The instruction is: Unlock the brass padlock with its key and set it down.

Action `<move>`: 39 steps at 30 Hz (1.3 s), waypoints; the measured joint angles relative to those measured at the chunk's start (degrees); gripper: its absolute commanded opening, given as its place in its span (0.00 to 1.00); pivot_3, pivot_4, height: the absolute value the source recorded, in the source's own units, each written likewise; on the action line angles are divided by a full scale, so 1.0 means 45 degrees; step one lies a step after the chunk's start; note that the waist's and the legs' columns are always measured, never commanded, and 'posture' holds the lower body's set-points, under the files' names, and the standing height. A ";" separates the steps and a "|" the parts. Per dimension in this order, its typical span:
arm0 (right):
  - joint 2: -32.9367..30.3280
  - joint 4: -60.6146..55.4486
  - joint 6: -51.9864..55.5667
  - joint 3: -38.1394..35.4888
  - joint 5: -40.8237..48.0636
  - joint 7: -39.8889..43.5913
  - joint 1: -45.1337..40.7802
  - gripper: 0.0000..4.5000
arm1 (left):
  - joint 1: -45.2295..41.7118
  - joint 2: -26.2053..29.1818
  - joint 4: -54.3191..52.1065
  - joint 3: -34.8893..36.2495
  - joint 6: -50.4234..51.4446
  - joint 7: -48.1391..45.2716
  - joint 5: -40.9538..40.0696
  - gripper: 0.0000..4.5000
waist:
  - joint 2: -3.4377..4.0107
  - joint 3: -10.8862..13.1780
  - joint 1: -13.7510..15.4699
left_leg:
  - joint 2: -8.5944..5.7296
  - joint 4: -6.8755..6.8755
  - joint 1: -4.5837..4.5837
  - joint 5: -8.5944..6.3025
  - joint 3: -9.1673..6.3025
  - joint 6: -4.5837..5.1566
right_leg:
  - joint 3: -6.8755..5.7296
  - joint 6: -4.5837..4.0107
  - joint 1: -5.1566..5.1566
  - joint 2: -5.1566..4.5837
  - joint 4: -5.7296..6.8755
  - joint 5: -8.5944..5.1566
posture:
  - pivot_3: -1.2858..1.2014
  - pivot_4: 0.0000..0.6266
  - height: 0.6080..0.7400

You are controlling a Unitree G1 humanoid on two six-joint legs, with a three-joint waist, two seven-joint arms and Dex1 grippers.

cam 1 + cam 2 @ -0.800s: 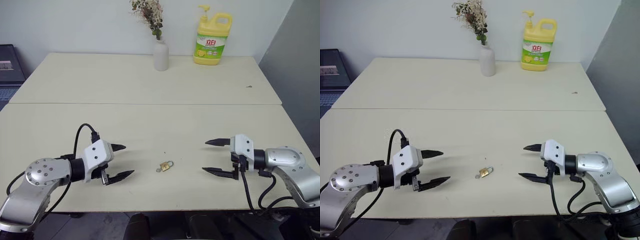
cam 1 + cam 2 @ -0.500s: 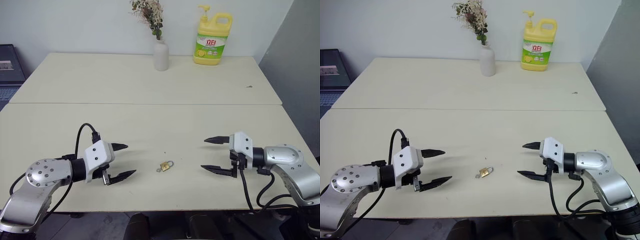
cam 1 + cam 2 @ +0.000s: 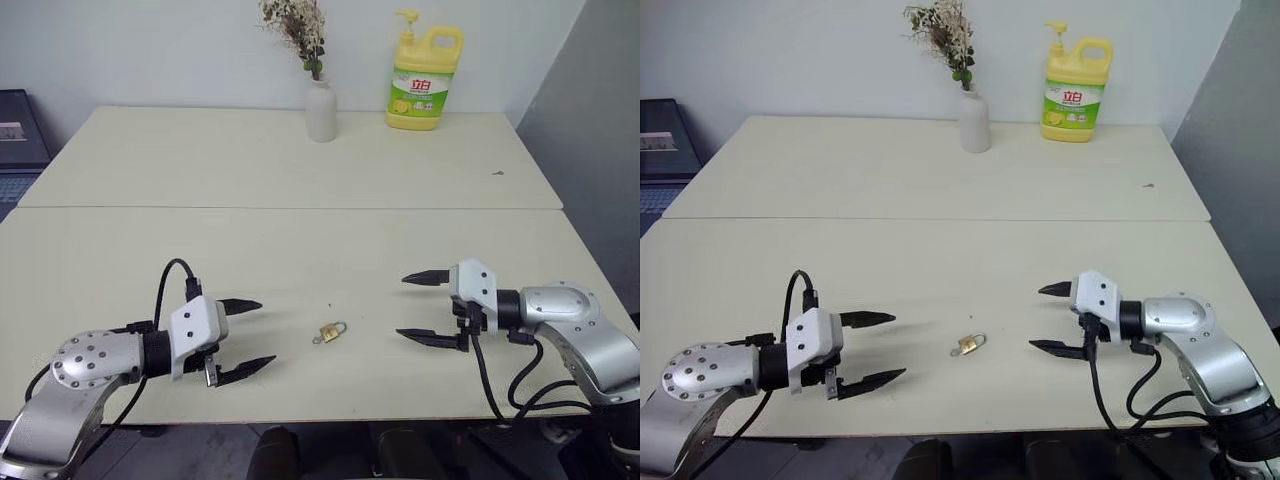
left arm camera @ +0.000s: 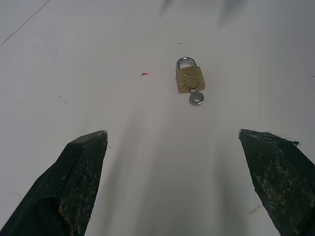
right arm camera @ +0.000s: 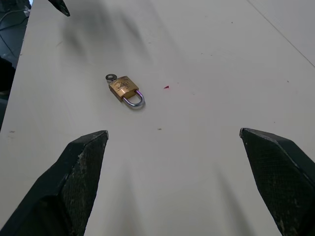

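Observation:
The padlock's shackle (image 3: 341, 326) is a thin round loop. My right gripper should next grab the padlock by its brass body (image 3: 329, 332), because two flat sides face each other there.
The brass padlock (image 3: 330, 332) lies flat on the cream table (image 3: 300, 250) near its front edge, midway between my two grippers. Its silver shackle looks seated in the body. The key (image 4: 196, 98) sticks out of the lock's bottom end, its round head resting on the table. In the right wrist view the padlock (image 5: 125, 89) shows with the key (image 5: 111, 77) at its far end. My left gripper (image 3: 245, 339) stands open to the left of the lock, pointing at it, nothing between its fingers. On the opposite side my right gripper (image 3: 416, 307) is open too, aimed at the lock.
A white vase (image 3: 321, 108) with dried flowers and a yellow dish soap bottle (image 3: 424, 76) stand at the far edge of the table. A tiny red speck (image 4: 144, 73) lies beside the lock. A grey wall (image 3: 590, 130) rises on the right.
The right gripper has crept left toward the padlock. The left gripper has shifted slightly right and nearer the front edge. The padlock has not moved.

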 measured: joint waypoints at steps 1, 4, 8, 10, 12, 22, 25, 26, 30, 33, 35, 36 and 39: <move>0.0077 -0.0001 0.0144 0.0138 0.0018 0.0026 -0.0147 1.00 | 0.0005 0.0029 0.0052 0.0006 -0.0106 -0.0090 -0.0012 1.00 | 0.0000 0.0000 0.0000 | 0.0000 0.0001 0.0000 0.0000 -0.0001 0.0000 | 0.0000 0.0000 0.0000 0.0000 0.0001 0.0000 | 0.52 0.24 1.00; 0.0389 -0.0004 0.0612 0.0654 0.0092 0.0117 -0.0722 1.00 | -0.0009 0.0372 0.0186 0.0141 -0.0214 -0.0660 -0.0192 1.00 | 0.0001 0.0001 -0.0002 | 0.0001 0.0003 -0.0002 0.0000 -0.0001 0.0000 | -0.0003 0.0000 -0.0001 0.0001 0.0001 0.0000 | 0.52 0.24 1.00; 0.0863 0.0029 0.0949 0.1715 -0.0291 0.0144 -0.1624 1.00 | 0.0252 0.0899 0.0197 0.0636 -0.0145 -0.1373 -0.0629 1.00 | -0.0001 0.0000 -0.0053 | 0.0014 0.0002 0.0000 0.0000 0.0002 0.0001 | -0.0001 -0.0002 -0.0006 0.0008 0.0002 -0.0001 | 0.52 0.24 1.00; 0.1328 0.0139 0.1347 0.2876 -0.0889 0.0104 -0.2361 1.00 | 0.0628 0.1318 0.0206 0.1006 -0.0048 -0.1865 -0.0809 1.00 | 0.0012 0.0005 -0.0105 | 0.0014 -0.0001 0.0000 0.0000 0.0001 0.0001 | -0.0003 -0.0009 -0.0016 0.0009 0.0012 -0.0004 | 0.52 0.24 1.00; 0.1761 0.0311 0.1478 0.3791 -0.1194 0.0308 -0.2815 1.00 | 0.0694 0.1357 0.0232 0.1153 -0.0072 -0.1953 -0.0811 1.00 | 0.0015 0.0008 -0.0068 | 0.0014 0.0001 -0.0009 0.0000 -0.0003 0.0001 | -0.0012 -0.0013 -0.0024 0.0009 0.0014 -0.0007 | 0.52 0.24 1.00; 0.3137 0.3092 0.0276 0.6095 -0.3110 0.1308 -0.5078 1.00 | 0.0827 0.1360 0.0458 0.1320 -0.0363 -0.1949 -0.0641 1.00 | 0.0016 0.0008 -0.0002 | 0.0014 0.0010 -0.0022 0.0000 0.0002 0.0001 | -0.0014 -0.0020 -0.0037 0.0006 0.0016 -0.0007 | 0.52 0.24 1.00; 0.3296 0.3865 0.0062 0.6311 -0.3526 0.1669 -0.5331 1.00 | 0.0866 0.1354 0.0464 0.1315 -0.0441 -0.1944 -0.0517 1.00 | 0.0016 0.0008 -0.0002 | 0.0014 0.0011 -0.0022 0.0000 0.0003 0.0001 | -0.0013 -0.0052 -0.0037 0.0006 0.0017 0.0010 | 0.52 0.24 1.00; 0.3432 0.4103 0.0065 0.6349 -0.3589 0.1720 -0.5454 1.00 | 0.0866 0.1351 0.0464 0.1309 -0.0443 -0.1943 -0.0500 1.00 | 0.0016 0.0008 -0.0004 | 0.0014 0.0011 -0.0022 0.0000 0.0003 0.0001 | -0.0012 -0.0052 -0.0039 0.0007 0.0021 0.0010 | 0.52 0.24 1.00; 0.3831 0.4577 0.0066 0.6516 -0.3974 0.1812 -0.5723 1.00 | 0.0841 0.1328 0.0467 0.1195 -0.0498 -0.1947 -0.0421 1.00 | 0.0016 0.0008 -0.0004 | 0.0015 0.0010 -0.0021 0.0000 0.0002 0.0001 | -0.0015 -0.0056 -0.0040 0.0008 0.0026 0.0006 | 0.52 0.24 1.00; 0.3903 0.4703 0.0073 0.6576 -0.4129 0.2018 -0.5726 1.00 | 0.0826 0.1328 0.0489 0.1086 -0.0652 -0.1954 -0.0333 1.00 | 0.0017 0.0009 -0.0004 | 0.0014 0.0010 -0.0024 0.0000 0.0002 0.0001 | -0.0015 -0.0057 -0.0040 0.0007 0.0025 0.0007 | 0.52 0.24 1.00; 0.3928 0.4725 0.0113 0.6576 -0.4191 0.2106 -0.5727 1.00 | 0.0799 0.1328 0.0509 0.0988 -0.0726 -0.1953 -0.0267 1.00 | 0.0017 0.0009 -0.0003 | 0.0014 0.0010 -0.0023 0.0000 0.0002 0.0001 | -0.0015 -0.0056 -0.0040 0.0007 0.0026 0.0006 | 0.52 0.24 1.00; 0.3945 0.4749 0.0130 0.6576 -0.4250 0.2161 -0.5727 1.00 | 0.0787 0.1328 0.0528 0.0963 -0.0742 -0.1953 -0.0246 1.00 | 0.0017 0.0009 -0.0004 | 0.0015 0.0010 -0.0023 0.0000 0.0002 0.0001 | -0.0015 -0.0056 -0.0041 0.0008 0.0026 0.0007 | 0.52 0.24 1.00; 0.4026 0.4832 0.0186 0.6573 -0.4317 0.2244 -0.5728 1.00 | 0.0714 0.1328 0.0569 0.0925 -0.0790 -0.1947 -0.0216 1.00 | 0.0017 0.0009 -0.0005 | 0.0015 0.0010 -0.0022 0.0000 0.0002 0.0001 | -0.0015 -0.0057 -0.0041 0.0008 0.0028 0.0007 | 0.52 0.24 1.00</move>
